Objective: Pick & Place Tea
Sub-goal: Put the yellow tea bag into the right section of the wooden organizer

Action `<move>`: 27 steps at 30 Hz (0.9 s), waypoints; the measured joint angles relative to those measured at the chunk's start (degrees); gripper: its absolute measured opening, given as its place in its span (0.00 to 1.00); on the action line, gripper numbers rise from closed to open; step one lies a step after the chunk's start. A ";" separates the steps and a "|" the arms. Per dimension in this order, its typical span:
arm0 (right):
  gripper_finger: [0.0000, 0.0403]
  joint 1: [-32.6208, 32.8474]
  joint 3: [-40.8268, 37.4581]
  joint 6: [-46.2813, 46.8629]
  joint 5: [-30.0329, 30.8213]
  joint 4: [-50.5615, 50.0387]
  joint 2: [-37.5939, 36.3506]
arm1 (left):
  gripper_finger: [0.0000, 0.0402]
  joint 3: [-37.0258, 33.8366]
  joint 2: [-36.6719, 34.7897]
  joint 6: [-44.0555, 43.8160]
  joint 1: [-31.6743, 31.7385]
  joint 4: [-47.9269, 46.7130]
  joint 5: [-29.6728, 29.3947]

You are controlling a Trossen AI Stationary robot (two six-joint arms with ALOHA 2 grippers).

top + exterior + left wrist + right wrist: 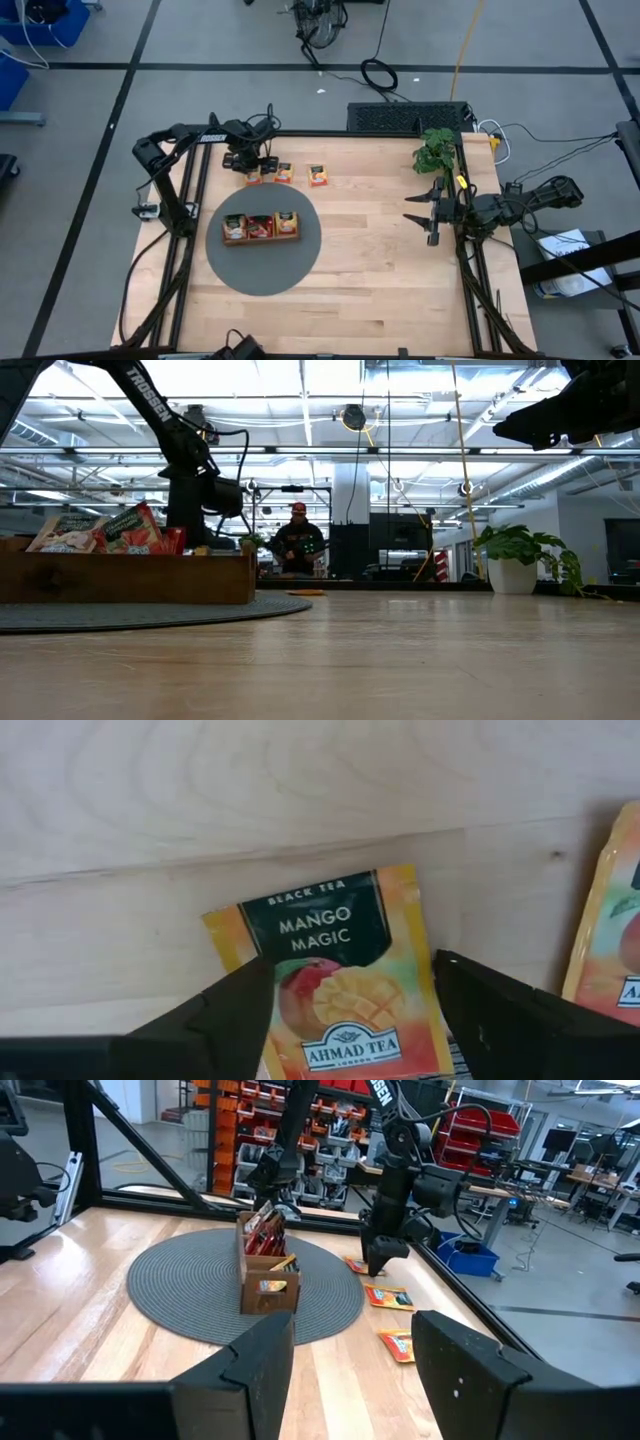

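My left fingers reach the wooden tabletop on either side of the mango packet's fruit print point(253, 179) point(340, 992). My left gripper should close on the packet now.
An orange-yellow mango tea packet point(345, 980) lies flat on the wooden table near its far left edge. My left gripper point(251, 166) points straight down over it, open, with one dark finger point(235, 1015) on either side of the packet. Two more orange packets point(284, 173) point(318, 176) lie to its right; the nearer one point(610, 920) shows in the left wrist view. The brown wooden tray point(261, 228) stands on a round grey mat point(290, 265) and holds upright packets point(125, 530). My right gripper point(422, 210) waits open and level at the table's right edge.
A potted plant point(437, 152) stands at the far right corner. Black frame rails point(185, 240) run along the left and right table edges. Bare wood point(380, 260) stretches between the mat and my right arm. A person point(298, 545) stands in the room beyond the table.
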 joint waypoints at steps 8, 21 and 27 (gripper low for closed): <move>0.46 0.00 0.00 0.00 0.00 0.00 0.00 | 0.36 0.00 0.00 -0.02 0.12 0.67 -0.93; 0.46 -0.02 0.00 0.00 0.00 0.00 0.00 | 0.01 -0.14 -8.38 16.10 -2.72 2.25 -15.44; 0.46 -0.01 0.00 0.00 0.00 0.00 0.00 | 0.01 0.17 -18.66 12.40 -10.86 3.11 -21.86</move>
